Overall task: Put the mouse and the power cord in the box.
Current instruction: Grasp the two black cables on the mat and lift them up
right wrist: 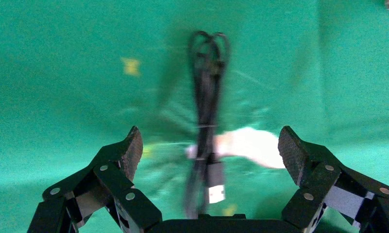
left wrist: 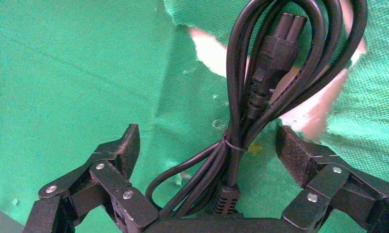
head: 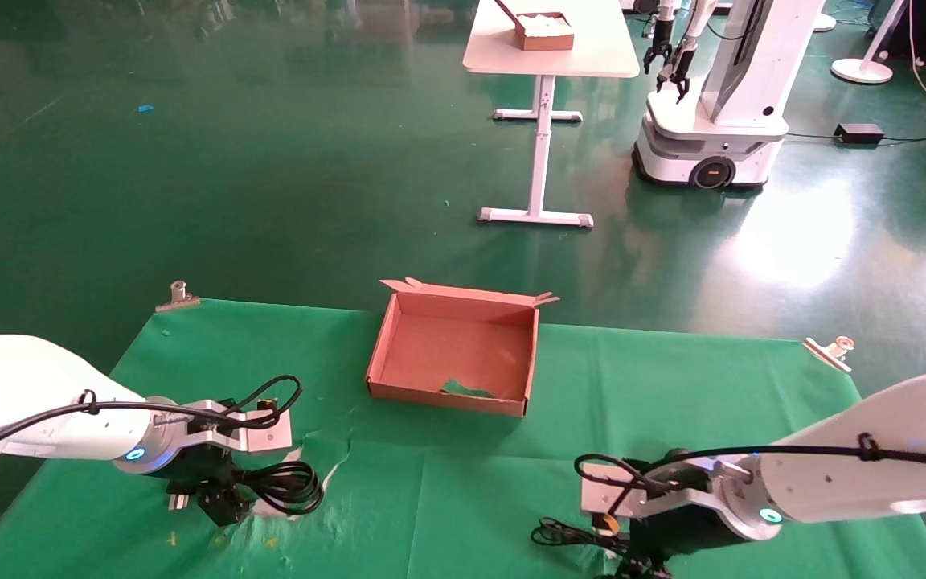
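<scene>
I will next grab the power cord by its narrow tied middle [left wrist: 235, 145] with my left gripper, because the power cord's loops spread about as wide as my open fingers.
The power cord [left wrist: 241, 121], a thick black bundle held by a thin tie, lies on the green cloth at the table's front left [head: 290, 486]. My left gripper [left wrist: 207, 143] is open and straddles it, with the cord running between the fingers. The brown cardboard box [head: 399, 346] stands open at the middle back of the table. At the front right, my right gripper [right wrist: 210, 141] is open over the mouse's thin black wire [right wrist: 206, 97] and its USB plug [right wrist: 214, 184]. That wire also shows in the head view [head: 563, 535]. The mouse body itself is hidden.
The cloth is torn beside the power cord, baring white table [left wrist: 209, 48]. A green patch [head: 467, 390] shows on the box floor. Metal clips [head: 178, 296] [head: 830, 350] pin the cloth's back corners. Far off stand a white table [head: 592, 56] and another robot [head: 712, 104].
</scene>
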Tool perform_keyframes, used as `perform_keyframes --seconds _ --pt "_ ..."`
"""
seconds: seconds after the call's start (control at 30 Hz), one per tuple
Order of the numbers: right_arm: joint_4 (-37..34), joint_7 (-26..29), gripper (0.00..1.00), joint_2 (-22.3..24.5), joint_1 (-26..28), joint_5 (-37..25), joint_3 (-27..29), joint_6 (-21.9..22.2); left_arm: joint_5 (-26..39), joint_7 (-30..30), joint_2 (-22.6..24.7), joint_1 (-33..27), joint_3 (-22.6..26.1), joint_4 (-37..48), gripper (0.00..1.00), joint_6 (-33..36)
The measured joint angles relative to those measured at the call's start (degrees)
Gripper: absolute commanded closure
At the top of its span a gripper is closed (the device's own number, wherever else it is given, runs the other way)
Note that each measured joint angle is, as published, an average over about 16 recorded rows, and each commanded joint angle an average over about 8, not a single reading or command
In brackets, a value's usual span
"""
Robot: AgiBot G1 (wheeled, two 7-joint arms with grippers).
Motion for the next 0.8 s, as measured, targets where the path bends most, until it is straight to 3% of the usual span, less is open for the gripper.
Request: perform_keyframes --seconds 0.17,0.2,0.8 --pt "-0.9 -0.7 0.93 -1.0 -0.2 -1.4 -0.7 1.3 0.0 0.1 0.1 -0.1 0.0 0.3 0.95 -0.1" --pt "-0.9 -0.8 1.0 -1.0 -0.2 -1.6 -0.7 1.4 0.0 0.2 0.1 -0.1 0.0 0.3 1.0 -0.1" --pt "-0.6 -0.8 1.0 -0.7 -0.3 -1.1 -0.5 1.2 -0.1 0.2 0.1 -0.1 0.0 0.2 1.0 -0.1"
